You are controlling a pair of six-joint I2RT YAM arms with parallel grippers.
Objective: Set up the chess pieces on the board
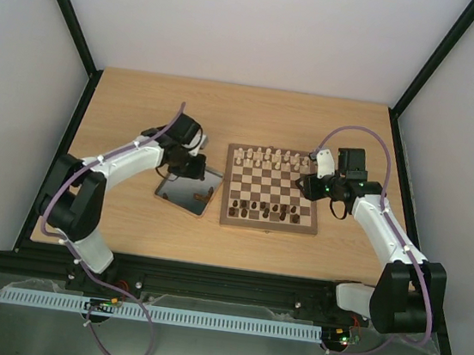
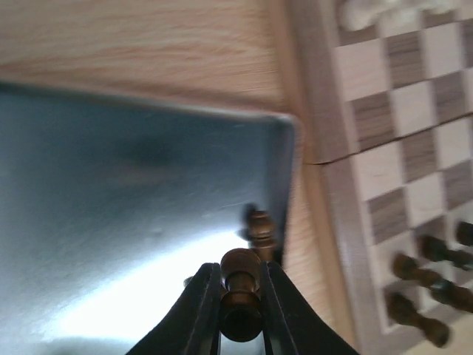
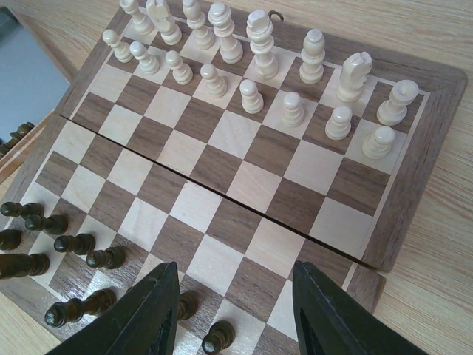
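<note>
The pawn is above the metal tray (image 1: 185, 195) and would fall in if I opened now. My left gripper needs to move it to the board's bare squares.
My left gripper (image 2: 241, 272) is shut on a dark brown chess piece (image 2: 242, 314), a pawn, held over the far right part of the metal tray (image 2: 111, 185). Another dark piece (image 2: 260, 229) lies on its side in the tray just beyond it. The board (image 1: 267, 225) lies right of the tray. Dark pieces (image 3: 74, 242) crowd its near rows, and cream pieces (image 3: 259, 44) fill the two far rows. My right gripper (image 3: 236, 270) hovers open over the board's near right squares, with nothing between its fingers. From above, the left gripper (image 1: 193, 169) is over the tray (image 1: 185, 195) and the right gripper (image 1: 312, 187) is at the board's right edge.
The tray's raised rim (image 2: 290, 170) runs close to the board's brown border (image 2: 318, 111), with a narrow strip of bare table between them. Black frame rails and white walls enclose the wooden table (image 1: 142, 105).
</note>
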